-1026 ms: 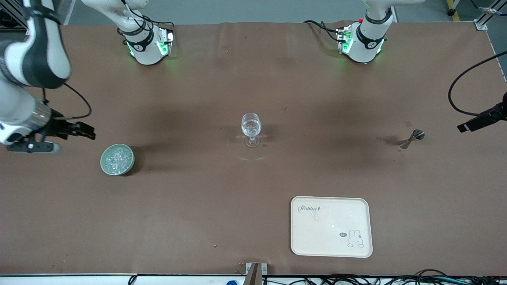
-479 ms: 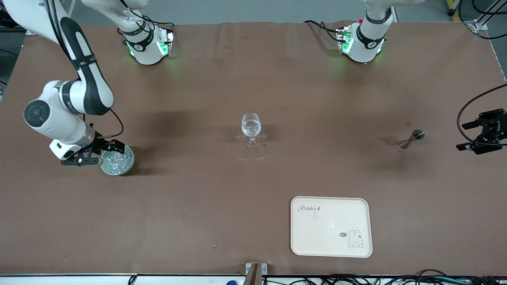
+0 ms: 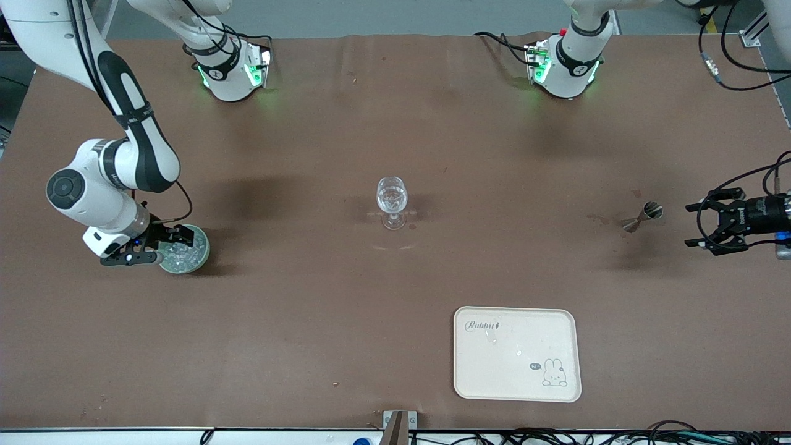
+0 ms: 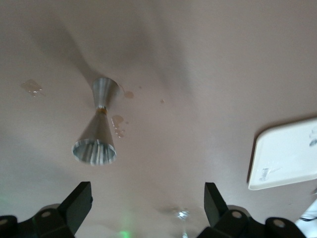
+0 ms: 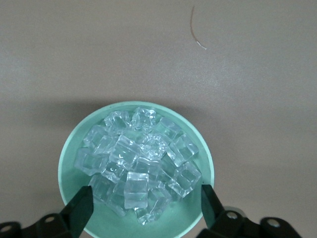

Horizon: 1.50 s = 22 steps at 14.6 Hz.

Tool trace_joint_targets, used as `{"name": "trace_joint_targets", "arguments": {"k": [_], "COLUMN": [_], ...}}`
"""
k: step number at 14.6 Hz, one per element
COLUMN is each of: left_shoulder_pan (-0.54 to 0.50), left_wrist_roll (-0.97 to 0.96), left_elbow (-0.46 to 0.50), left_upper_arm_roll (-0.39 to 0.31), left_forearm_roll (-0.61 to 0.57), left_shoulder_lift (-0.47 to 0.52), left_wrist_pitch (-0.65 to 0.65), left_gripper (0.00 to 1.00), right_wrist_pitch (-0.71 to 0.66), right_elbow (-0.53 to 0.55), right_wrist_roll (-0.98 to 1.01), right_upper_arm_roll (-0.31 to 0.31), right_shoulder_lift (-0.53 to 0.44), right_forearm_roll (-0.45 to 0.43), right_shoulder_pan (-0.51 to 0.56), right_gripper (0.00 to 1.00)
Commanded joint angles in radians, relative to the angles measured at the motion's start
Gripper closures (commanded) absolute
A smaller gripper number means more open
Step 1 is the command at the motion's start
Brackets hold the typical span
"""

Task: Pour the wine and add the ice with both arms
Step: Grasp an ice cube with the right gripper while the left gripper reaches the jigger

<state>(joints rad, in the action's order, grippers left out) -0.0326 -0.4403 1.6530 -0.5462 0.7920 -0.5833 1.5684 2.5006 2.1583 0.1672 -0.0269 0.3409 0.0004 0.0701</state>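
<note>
I need to pour wine into the stemmed glass (image 3: 392,201), so my left gripper should next take hold of the metal jigger by its narrow middle (image 3: 642,217).
The ice (image 5: 138,158) is a heap of clear cubes in a pale green bowl (image 3: 199,252) toward the right arm's end of the table. My right gripper (image 3: 168,245) is open just over the bowl; in the right wrist view (image 5: 147,208) its fingers straddle the cubes and hold nothing. A clear stemmed glass (image 3: 392,201) stands mid-table. A metal jigger (image 3: 642,216) sits toward the left arm's end. My left gripper (image 3: 689,226) is open and empty beside the jigger, pointing at it. The left wrist view shows the jigger (image 4: 97,129) ahead of the open left gripper (image 4: 146,198).
A cream tray (image 3: 517,353) with a rabbit print lies nearer to the front camera than the glass; its corner shows in the left wrist view (image 4: 287,158). Small wet spots (image 4: 119,126) lie by the jigger. Brown table (image 3: 309,321) all round.
My right arm swung in from the table's end and lowered its gripper over the ice bowl. My left gripper moved in toward the jigger and turned to face it.
</note>
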Motion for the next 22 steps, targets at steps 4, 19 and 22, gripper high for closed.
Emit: {"name": "trace_joint_targets", "arguments": {"k": [4, 19, 22], "left_shoulder_pan": [-0.029, -0.033, -0.021], "left_wrist_roll": [0.138, 0.2, 0.184], "left_elbow": [-0.018, 0.142, 0.16], "left_upper_arm_roll": [-0.11, -0.103, -0.1], "left_forearm_roll": [0.207, 0.386, 0.433], "left_shoulder_lift": [-0.193, -0.257, -0.26], "left_wrist_pitch": [-0.109, -0.2, -0.194], "left_gripper": [0.0, 0.1, 0.1], "right_wrist_pitch": [0.009, 0.029, 0.027], "right_elbow": [0.002, -0.002, -0.002], "right_wrist_roll": [0.002, 0.0, -0.003], "right_upper_arm_roll": [0.008, 0.01, 0.01], "right_shoulder_lift": [0.003, 0.033, 0.033], "right_forearm_roll": [-0.003, 0.01, 0.013], "right_shoulder_pan": [0.002, -0.003, -0.003], "right_gripper": [0.34, 0.55, 0.62]}}
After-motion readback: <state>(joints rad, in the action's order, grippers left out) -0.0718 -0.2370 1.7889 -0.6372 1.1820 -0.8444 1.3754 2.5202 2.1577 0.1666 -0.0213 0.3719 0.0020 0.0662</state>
